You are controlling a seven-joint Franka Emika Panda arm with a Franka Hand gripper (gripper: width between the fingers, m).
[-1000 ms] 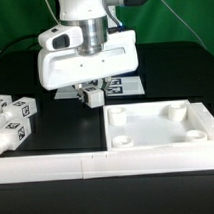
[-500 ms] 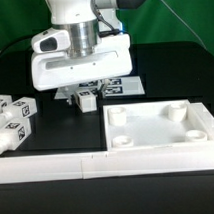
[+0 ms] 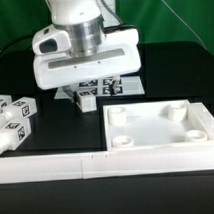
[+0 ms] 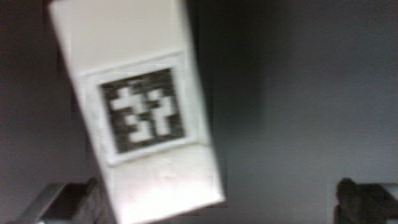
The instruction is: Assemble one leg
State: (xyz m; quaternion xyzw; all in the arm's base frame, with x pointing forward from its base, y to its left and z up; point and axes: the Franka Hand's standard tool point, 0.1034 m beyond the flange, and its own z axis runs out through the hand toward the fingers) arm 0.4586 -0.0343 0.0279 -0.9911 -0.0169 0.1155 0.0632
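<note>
My gripper grabs the white leg by its tagged section [image 3: 87, 101] [image 4: 146, 113] next, to assemble it onto the square panel.
A white leg [image 4: 143, 110] with a black-and-white tag lies on the black table directly under my gripper [image 4: 214, 205]. The jaws stand wide apart. The leg is close to one finger [image 4: 63, 203] and well clear of the other finger [image 4: 365, 200]. In the exterior view my gripper [image 3: 87, 96] hangs low over this leg [image 3: 87, 101], just in front of the marker board [image 3: 116, 87]. The arm's white hand leaves most of the leg in view there. Several more legs [image 3: 13, 110] lie in a cluster at the exterior view's left.
The wide white square panel [image 3: 161, 143] with round corner sockets lies at the exterior view's right, close to my gripper. A long white bar [image 3: 57, 168] runs along the table's front edge.
My gripper has moved a little toward the exterior view's left and now stands over the leg. The leg has shifted a little toward that view's left and nearer the camera; the panel and the other legs have not moved.
</note>
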